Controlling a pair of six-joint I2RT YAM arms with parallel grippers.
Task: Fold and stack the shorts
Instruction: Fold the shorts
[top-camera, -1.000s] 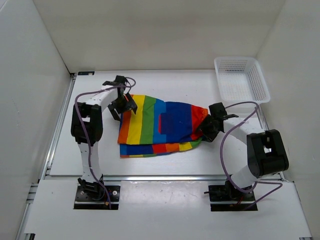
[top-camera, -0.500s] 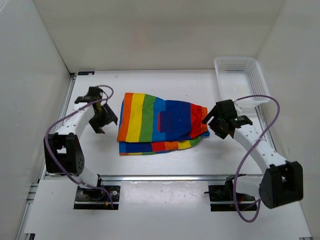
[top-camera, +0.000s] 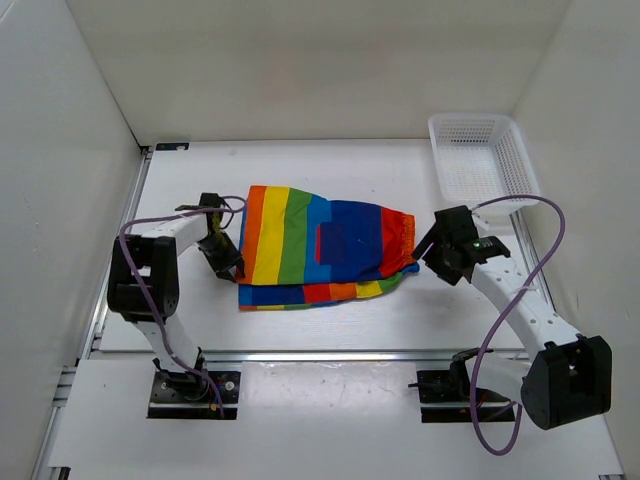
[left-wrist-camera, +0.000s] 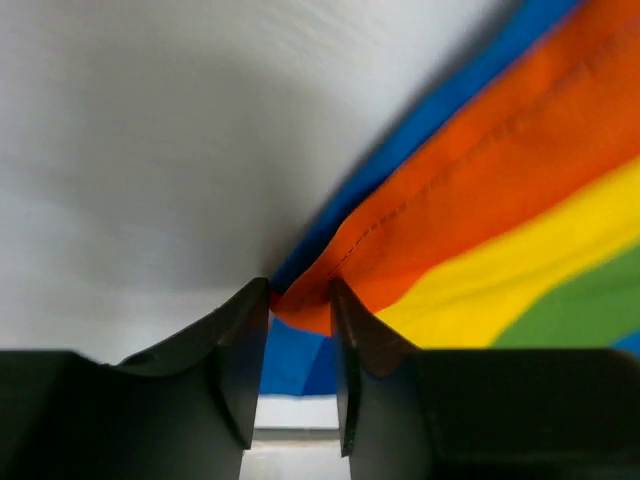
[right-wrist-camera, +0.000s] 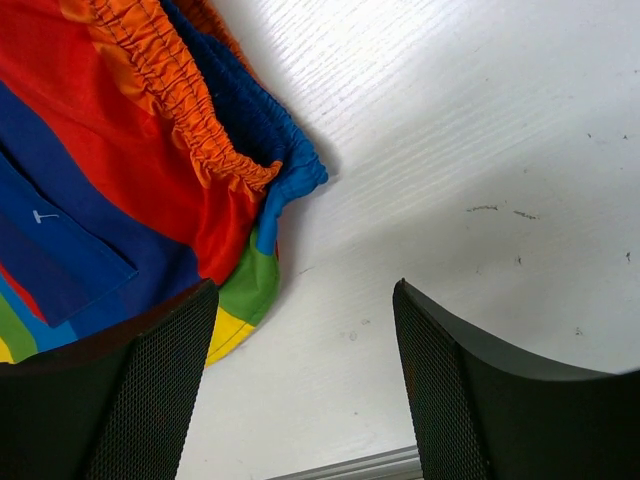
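Note:
The robot's right gripper is going to pinch the orange waistband's near corner (top-camera: 409, 264) and leave the blue layer free. Then it can fold the shorts (top-camera: 320, 245).
The rainbow-striped shorts (top-camera: 320, 245) lie folded flat mid-table, waistband to the right and the blue pocket on top. My left gripper (top-camera: 232, 268) is low at their near left corner. In the left wrist view its jaws (left-wrist-camera: 300, 295) are drawn narrow, with the orange hem corner of the shorts (left-wrist-camera: 480, 200) caught between the tips. My right gripper (top-camera: 428, 245) sits just right of the waistband end. It stands open (right-wrist-camera: 303, 290) over bare table, and the gathered orange waistband (right-wrist-camera: 170, 80) lies up and to the left of its left finger, untouched.
A white mesh basket (top-camera: 483, 160) stands at the back right corner. White walls close in the table on the left, back and right. A metal rail (top-camera: 330, 354) runs along the near edge by the arm bases.
My left gripper has come from the shorts' far left corner, out to the left, then in to the near left corner, and its jaws have narrowed onto the hem. The right gripper backed off the waistband.

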